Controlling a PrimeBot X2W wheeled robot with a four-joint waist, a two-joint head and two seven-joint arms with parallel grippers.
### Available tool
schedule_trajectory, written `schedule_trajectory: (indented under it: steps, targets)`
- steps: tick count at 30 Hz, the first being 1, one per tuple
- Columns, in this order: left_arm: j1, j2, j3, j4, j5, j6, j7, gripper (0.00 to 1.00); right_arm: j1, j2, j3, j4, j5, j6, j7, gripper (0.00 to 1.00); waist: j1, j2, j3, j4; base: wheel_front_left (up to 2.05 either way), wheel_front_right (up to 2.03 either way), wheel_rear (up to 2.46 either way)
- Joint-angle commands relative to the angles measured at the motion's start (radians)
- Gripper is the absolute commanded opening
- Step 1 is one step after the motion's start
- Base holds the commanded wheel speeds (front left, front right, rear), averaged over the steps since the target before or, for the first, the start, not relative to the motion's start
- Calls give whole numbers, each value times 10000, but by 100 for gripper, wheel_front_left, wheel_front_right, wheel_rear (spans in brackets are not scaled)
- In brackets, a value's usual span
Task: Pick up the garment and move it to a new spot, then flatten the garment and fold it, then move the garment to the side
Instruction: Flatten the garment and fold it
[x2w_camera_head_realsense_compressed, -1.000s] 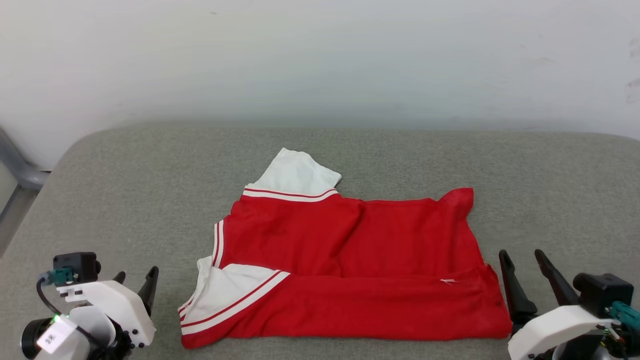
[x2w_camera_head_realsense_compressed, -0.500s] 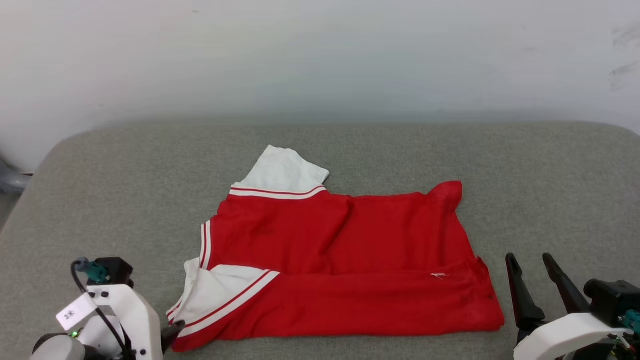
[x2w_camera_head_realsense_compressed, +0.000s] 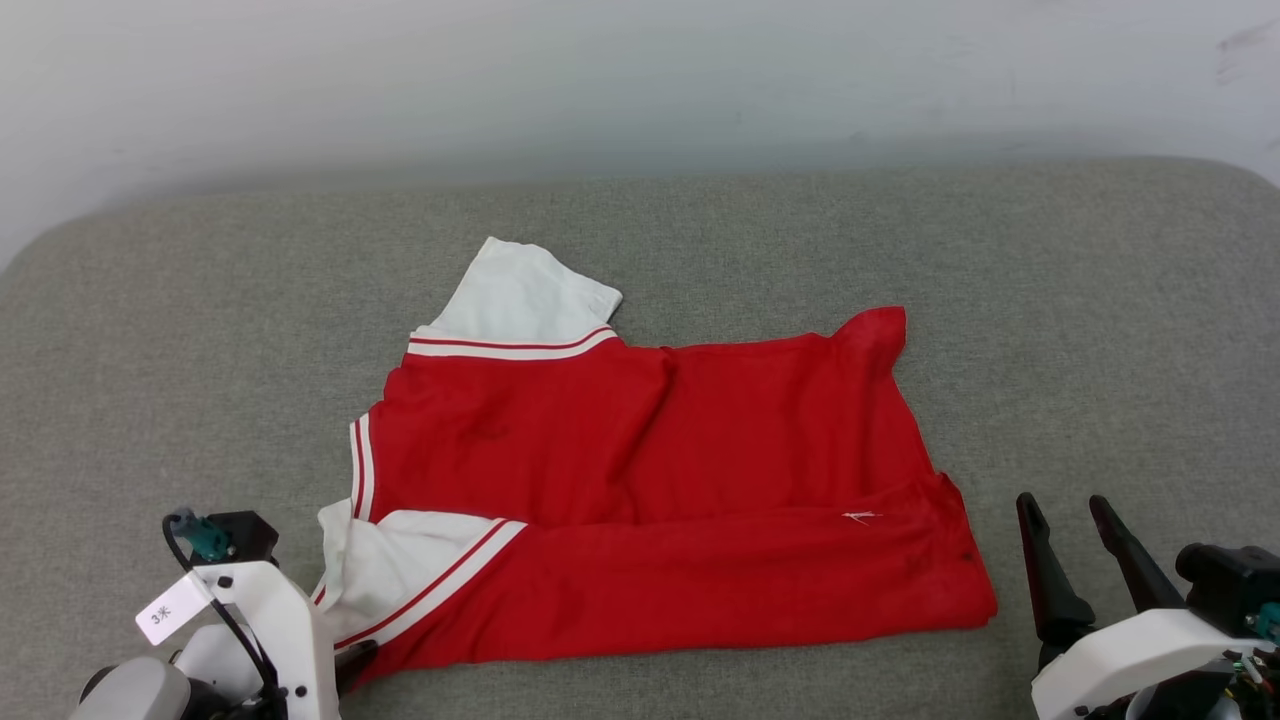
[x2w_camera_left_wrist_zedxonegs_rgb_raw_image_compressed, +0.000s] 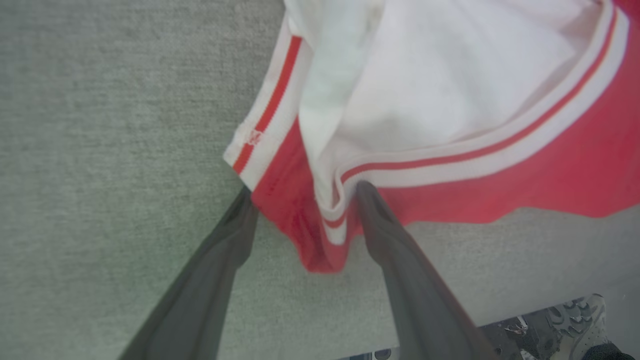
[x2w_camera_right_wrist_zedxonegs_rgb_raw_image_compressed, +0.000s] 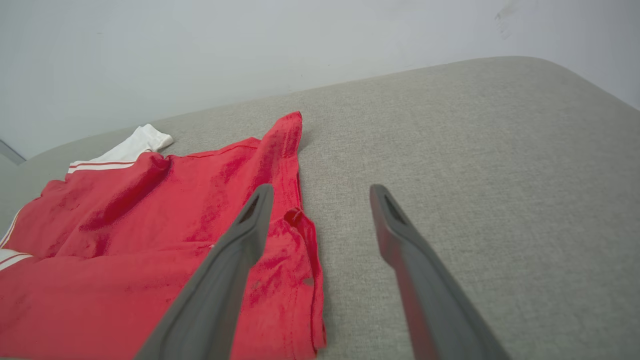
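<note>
I should next grip the garment with my right gripper by its near red hem corner, because my left gripper is already at the other near corner and the garment's body (x2w_camera_head_realsense_compressed: 744, 432) is still wrinkled.
The garment (x2w_camera_head_realsense_compressed: 660, 490), a red jersey T-shirt, lies folded on the grey cushion (x2w_camera_head_realsense_compressed: 1050, 330). One white sleeve end sticks out at the back left, and another lies folded over at the near left (x2w_camera_head_realsense_compressed: 400, 570). Its print is hidden. My left gripper (x2w_camera_left_wrist_zedxonegs_rgb_raw_image_compressed: 305, 192) is open, and its fingers straddle the garment's near-left corner (x2w_camera_left_wrist_zedxonegs_rgb_raw_image_compressed: 320, 245), with the red hem and striped band between them. My right gripper (x2w_camera_head_realsense_compressed: 1065, 510) stands open just off the garment's near-right corner. In the right wrist view its left finger (x2w_camera_right_wrist_zedxonegs_rgb_raw_image_compressed: 250, 225) overlaps the garment's right edge (x2w_camera_right_wrist_zedxonegs_rgb_raw_image_compressed: 300, 260).
A pale wall (x2w_camera_head_realsense_compressed: 640, 80) rises behind the cushion. The cushion's near edge (x2w_camera_left_wrist_zedxonegs_rgb_raw_image_compressed: 500, 310) runs close under my left gripper, with a grey shoe (x2w_camera_left_wrist_zedxonegs_rgb_raw_image_compressed: 575, 315) on the floor below it. Bare cushion stretches to the garment's right (x2w_camera_right_wrist_zedxonegs_rgb_raw_image_compressed: 475, 175) and left (x2w_camera_head_realsense_compressed: 180, 380).
The camera has tilted, so the whole scene sits higher in view. My left gripper has swung right and down onto the garment's near-left corner. The right gripper has hardly moved.
</note>
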Motion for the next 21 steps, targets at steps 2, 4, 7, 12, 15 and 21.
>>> schedule_trajectory:
  steps: [2, 4, 7, 12, 15, 21]
  targets:
    - [-33, -331, -185, 188, -103, -128, 53, 41, -179, 32, -74, 33, 25, -9, 96, 100, 0, -1, 55, -20, 0, 0, 0]
    - [-138, -457, -256, 257, -126, -273, 10, 0, -251, 34, -169, 105, 56, -9, 262, 100, 0, -1, 103, -21, 0, 0, 0]
    - [-253, -546, -248, 375, -162, -419, -137, 0, -372, -120, -312, 231, 255, -9, 661, 100, 0, -1, 132, -7, 0, 0, 0]
    - [-387, -403, -59, 257, -16, -479, -643, 0, -484, -697, -466, 538, 653, -9, 1956, 100, 0, -1, -11, 58, 0, 0, 0]
    - [-319, -212, 83, -84, 76, -419, -841, 0, -570, -1121, -319, 671, 839, -9, 3153, 100, 0, -1, -121, 124, 0, 0, 0]
    - [-267, 53, 144, -994, 268, -180, -911, 0, -739, -1638, 446, 762, 1211, -9, 5309, 100, 0, -1, -15, 392, 0, 0, 0]
